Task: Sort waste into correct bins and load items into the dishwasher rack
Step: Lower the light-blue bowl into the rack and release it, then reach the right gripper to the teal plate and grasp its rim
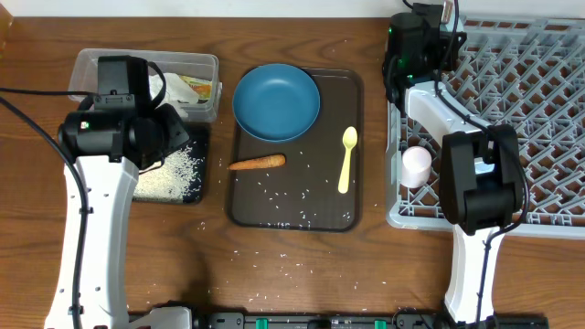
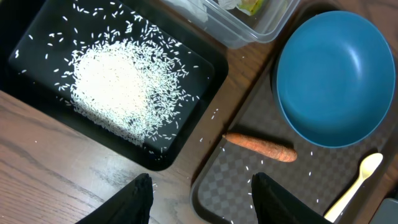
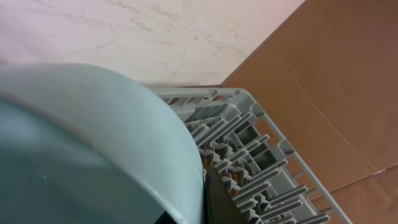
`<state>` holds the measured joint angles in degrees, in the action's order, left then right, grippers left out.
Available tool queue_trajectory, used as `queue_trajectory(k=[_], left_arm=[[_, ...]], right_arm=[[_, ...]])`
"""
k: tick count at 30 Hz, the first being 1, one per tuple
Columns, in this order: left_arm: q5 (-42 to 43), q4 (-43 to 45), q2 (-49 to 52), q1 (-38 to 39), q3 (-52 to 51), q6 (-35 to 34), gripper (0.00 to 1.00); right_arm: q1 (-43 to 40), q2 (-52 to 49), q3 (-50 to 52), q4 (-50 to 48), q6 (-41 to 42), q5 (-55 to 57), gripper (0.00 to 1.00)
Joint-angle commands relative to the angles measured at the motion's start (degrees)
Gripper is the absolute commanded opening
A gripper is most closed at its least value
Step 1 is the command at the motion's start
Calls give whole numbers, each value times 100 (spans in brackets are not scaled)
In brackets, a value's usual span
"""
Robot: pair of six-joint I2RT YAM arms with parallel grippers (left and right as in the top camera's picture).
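My right gripper should open now, because the pale bowl (image 3: 93, 143) is hanging over the grey rack's far corner and there are slots under the bowl.
My left gripper (image 2: 202, 202) is open and empty, above the table between the black tray (image 2: 37, 43) holding a rice pile (image 2: 118, 87) and the brown serving tray. The thin orange carrot (image 2: 260, 144), the dark-blue plate (image 2: 336, 74) and the yellow spoon (image 2: 357, 183) lie on that tray. The clear tub (image 1: 206, 64) holds the white napkin (image 1: 169, 91) and the yellow-green scrap (image 1: 199, 89). My right gripper (image 3: 199, 205) is shut on the light-blue bowl (image 3: 93, 143) over the far left corner of the grey rack (image 1: 539, 110). The pink cup (image 1: 417, 165) sits in the rack.
The dark brown serving tray (image 1: 292, 206) has loose rice grains on it, and more grains lie on the wood table (image 1: 274, 265) in front of it. Brown cardboard (image 3: 336, 81) stands to the right of the rack.
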<state>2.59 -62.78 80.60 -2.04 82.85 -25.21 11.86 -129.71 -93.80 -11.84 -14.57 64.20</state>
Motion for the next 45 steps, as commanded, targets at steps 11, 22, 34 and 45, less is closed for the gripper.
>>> queue_trajectory(k=[11, 22, 34, 45], left_arm=[[-72, 13, 39, -20, -24, 94, 54], [-72, 11, 39, -20, -24, 96, 54], [-72, 7, 42, -20, -24, 98, 54], [-72, -4, 44, -20, -24, 96, 54]], right_arm=[[107, -168, 9, 461, -271, 2, 21], [813, -164, 9, 734, -321, 767, 60], [1025, 304, 7, 752, -328, 369, 79], [1626, 1506, 7, 2905, 881, -4734, 99]])
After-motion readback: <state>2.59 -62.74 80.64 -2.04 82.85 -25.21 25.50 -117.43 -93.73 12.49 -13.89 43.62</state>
